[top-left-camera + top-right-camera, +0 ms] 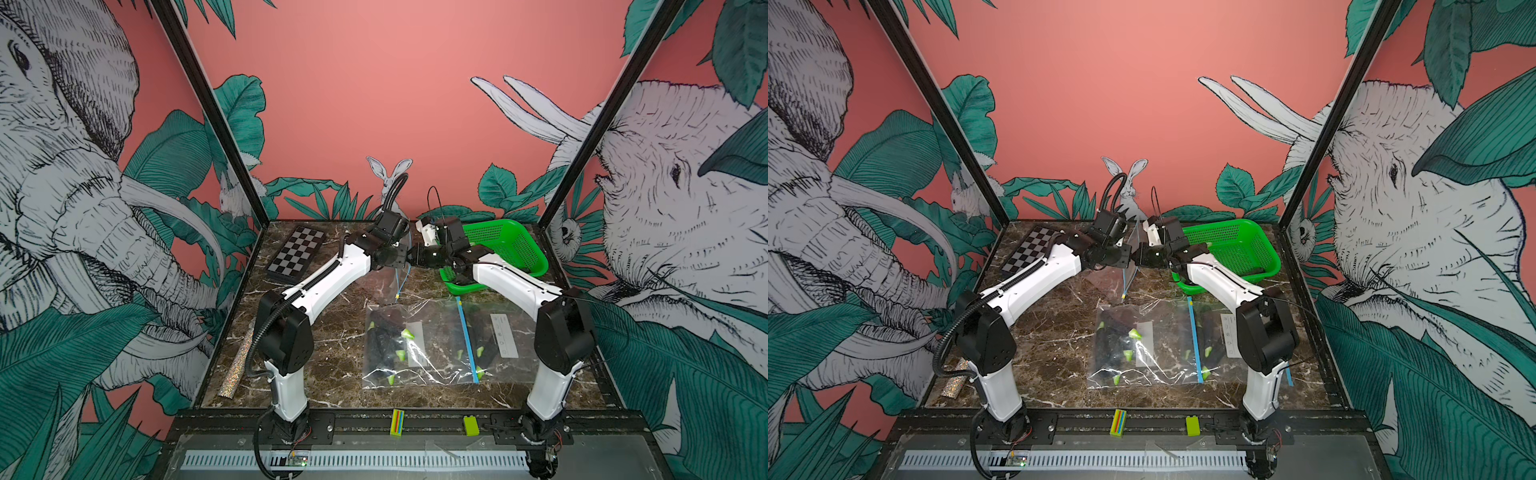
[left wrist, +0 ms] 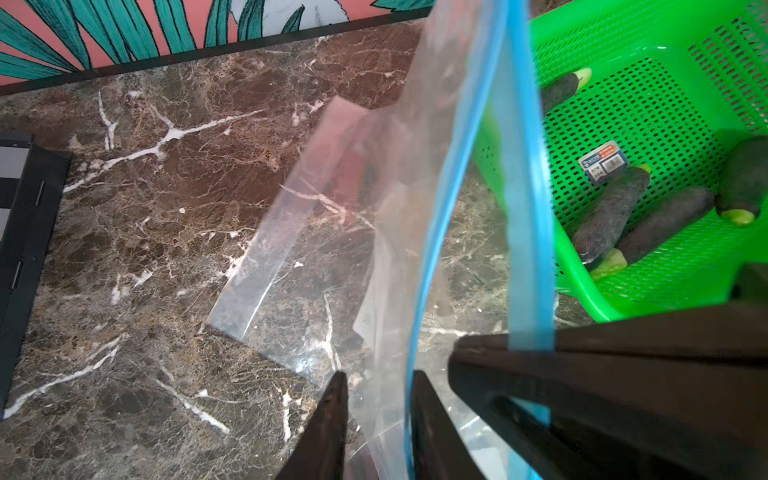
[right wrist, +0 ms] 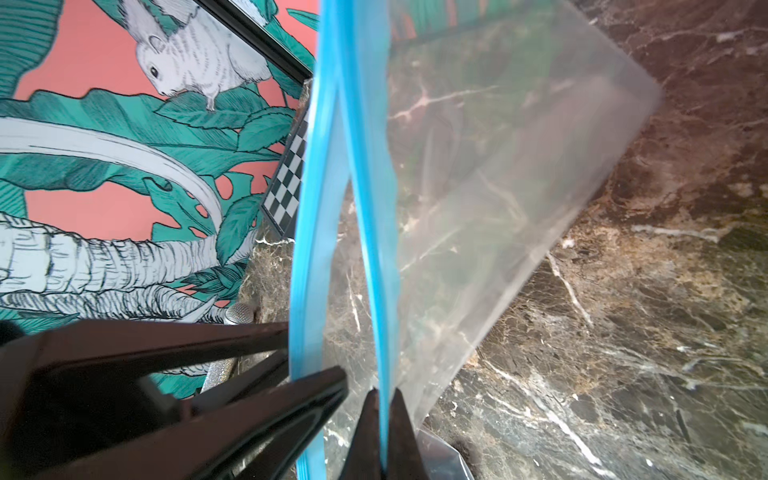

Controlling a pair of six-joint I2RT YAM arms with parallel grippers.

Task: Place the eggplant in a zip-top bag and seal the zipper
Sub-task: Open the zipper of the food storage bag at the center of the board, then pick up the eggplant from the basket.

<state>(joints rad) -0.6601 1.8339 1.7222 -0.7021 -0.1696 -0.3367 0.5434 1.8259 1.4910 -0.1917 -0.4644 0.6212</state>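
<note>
The left gripper pinches only the bag's other blue zipper rim next, leaving the bag's opening open to place the eggplant inside.
A clear zip-top bag (image 1: 392,276) with a blue zipper strip (image 2: 528,208) hangs in the air at the back middle of the table, where both grippers meet. My right gripper (image 3: 384,399) is shut on one side of the zipper strip (image 3: 374,249). My left gripper (image 2: 380,399) is open, its fingers (image 2: 332,419) apart with the bag's other rim and film between them. Several dark eggplants (image 2: 606,216) with green ends lie in the green basket (image 2: 648,37), just right of the held bag. Nothing shows inside the held bag.
Two clear bags (image 1: 399,345) holding eggplants lie flat at the front middle, one with a blue zipper (image 1: 467,340). A chessboard (image 1: 296,253) sits back left, a glittery microphone (image 1: 239,361) along the left edge. Small coloured blocks (image 1: 397,422) rest on the front rail.
</note>
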